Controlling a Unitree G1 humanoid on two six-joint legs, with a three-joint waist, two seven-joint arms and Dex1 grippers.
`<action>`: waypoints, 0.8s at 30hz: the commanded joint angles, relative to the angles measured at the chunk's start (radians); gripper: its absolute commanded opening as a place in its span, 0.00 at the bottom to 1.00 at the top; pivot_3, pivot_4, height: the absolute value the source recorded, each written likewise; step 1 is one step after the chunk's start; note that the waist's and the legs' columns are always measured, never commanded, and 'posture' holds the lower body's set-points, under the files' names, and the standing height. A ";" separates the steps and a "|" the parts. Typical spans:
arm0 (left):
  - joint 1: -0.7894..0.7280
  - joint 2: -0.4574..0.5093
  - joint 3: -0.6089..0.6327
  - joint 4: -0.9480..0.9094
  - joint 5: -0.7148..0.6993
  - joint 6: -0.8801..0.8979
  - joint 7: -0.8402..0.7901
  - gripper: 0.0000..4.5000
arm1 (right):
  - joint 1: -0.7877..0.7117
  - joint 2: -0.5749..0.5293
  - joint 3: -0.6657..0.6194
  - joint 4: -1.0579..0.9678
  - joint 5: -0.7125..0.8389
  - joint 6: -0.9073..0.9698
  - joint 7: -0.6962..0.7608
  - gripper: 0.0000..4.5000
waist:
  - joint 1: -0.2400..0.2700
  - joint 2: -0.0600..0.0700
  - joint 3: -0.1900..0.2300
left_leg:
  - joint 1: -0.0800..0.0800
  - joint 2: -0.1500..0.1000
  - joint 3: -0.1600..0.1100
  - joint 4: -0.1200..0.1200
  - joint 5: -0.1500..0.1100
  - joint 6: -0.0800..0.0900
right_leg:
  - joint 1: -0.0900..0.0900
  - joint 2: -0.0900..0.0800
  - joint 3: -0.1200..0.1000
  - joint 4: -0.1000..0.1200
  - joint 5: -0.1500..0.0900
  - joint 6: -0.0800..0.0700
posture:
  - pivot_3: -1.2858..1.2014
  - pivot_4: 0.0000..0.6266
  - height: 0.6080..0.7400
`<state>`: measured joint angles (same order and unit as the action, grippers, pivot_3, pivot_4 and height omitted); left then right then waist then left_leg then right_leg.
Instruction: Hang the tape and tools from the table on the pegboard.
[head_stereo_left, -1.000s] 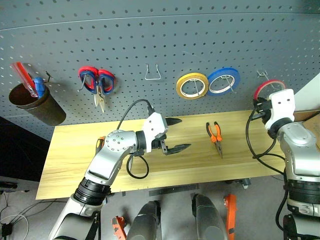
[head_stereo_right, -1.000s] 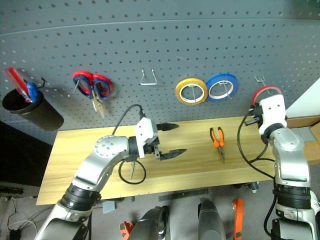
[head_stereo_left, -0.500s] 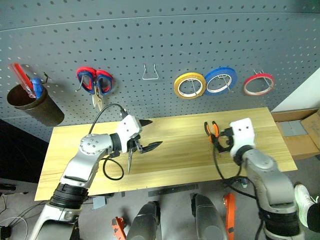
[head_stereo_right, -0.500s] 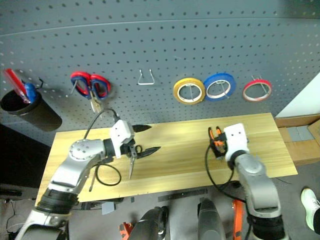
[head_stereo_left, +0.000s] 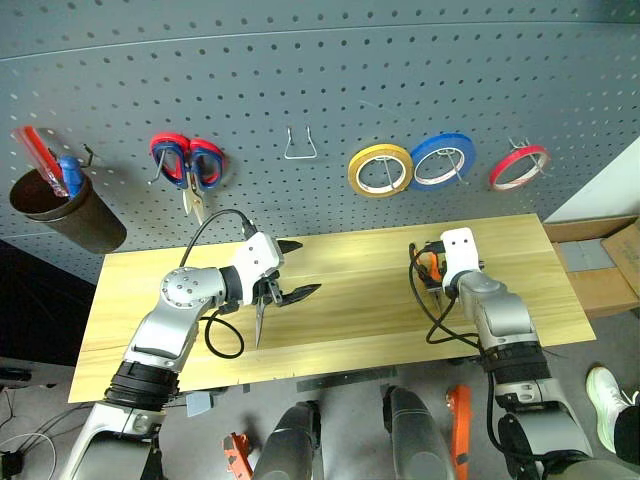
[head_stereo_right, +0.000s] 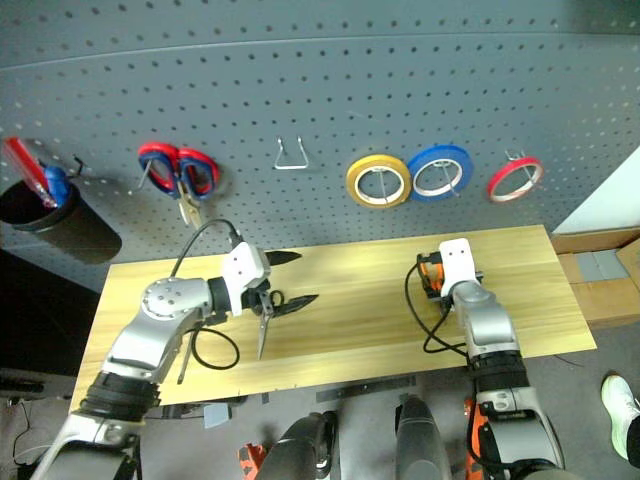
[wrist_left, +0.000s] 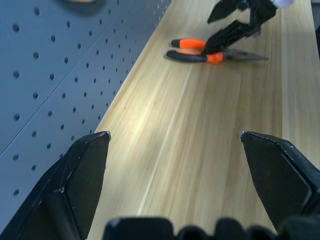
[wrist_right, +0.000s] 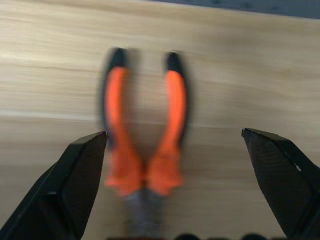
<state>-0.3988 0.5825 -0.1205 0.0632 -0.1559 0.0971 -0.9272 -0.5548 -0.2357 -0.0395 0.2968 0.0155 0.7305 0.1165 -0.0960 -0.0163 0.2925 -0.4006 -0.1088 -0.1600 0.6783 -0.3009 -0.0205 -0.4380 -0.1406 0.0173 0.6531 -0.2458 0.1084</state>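
The pliers need to hang on the empty wire hook, so my right gripper needs to grab them by their orange-and-black handles next.
The thin red tape hangs on a hook at the right of the dark grey pegboard. Orange-and-black pliers lie on the pale wood table, handles toward the board. My right gripper hovers open just over them, one finger on either side of the handles. Over the table's left half my left gripper is open and holds nothing. The small black scissors lie on the table just below it. The screwdriver is mostly hidden behind my left arm.
A yellow roll and a blue roll hang left of the red tape. An empty wire hook, red-and-blue scissors and a brown cup holding red and blue pens hang further left. A cardboard box sits beyond the table's right end.
My right gripper opened and left the red tape on its hook. It then dropped down and leftward to the pliers. My left gripper shifted left, staying open.
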 joint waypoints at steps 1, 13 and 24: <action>-0.016 -0.004 0.002 -0.017 0.010 -0.022 0.005 1.00 | -0.047 0.010 -0.038 0.088 0.036 -0.011 0.019 0.99 | -0.006 0.000 0.000 | 0.000 0.000 0.001 0.000 0.000 0.000 | 0.000 0.000 0.000 0.002 0.000 0.000 | 0.46 0.46 1.00; -0.026 -0.008 0.014 0.010 0.032 -0.049 0.016 1.00 | -0.094 0.000 -0.006 0.127 0.051 -0.024 0.085 0.99 | -0.019 0.000 -0.001 | 0.002 0.000 0.003 0.002 0.000 -0.001 | -0.003 0.000 0.001 0.008 0.000 -0.001 | 0.46 0.45 1.00; -0.028 -0.018 0.011 0.015 0.034 -0.052 0.025 1.00 | -0.083 0.022 0.003 0.129 0.051 -0.002 0.087 0.99 | -0.019 0.000 -0.001 | 0.001 0.000 0.003 0.002 0.001 -0.001 | -0.004 -0.001 0.001 0.008 0.000 -0.001 | 0.46 0.45 1.00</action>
<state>-0.4166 0.5638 -0.1212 0.0886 -0.1172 0.0606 -0.9055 -0.6460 -0.2128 -0.0393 0.4290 0.0756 0.7481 0.2108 -0.1153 -0.0166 0.2919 -0.3994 -0.1086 -0.1566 0.6802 -0.3003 -0.0213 -0.4416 -0.1415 0.0181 0.6613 -0.2454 0.1077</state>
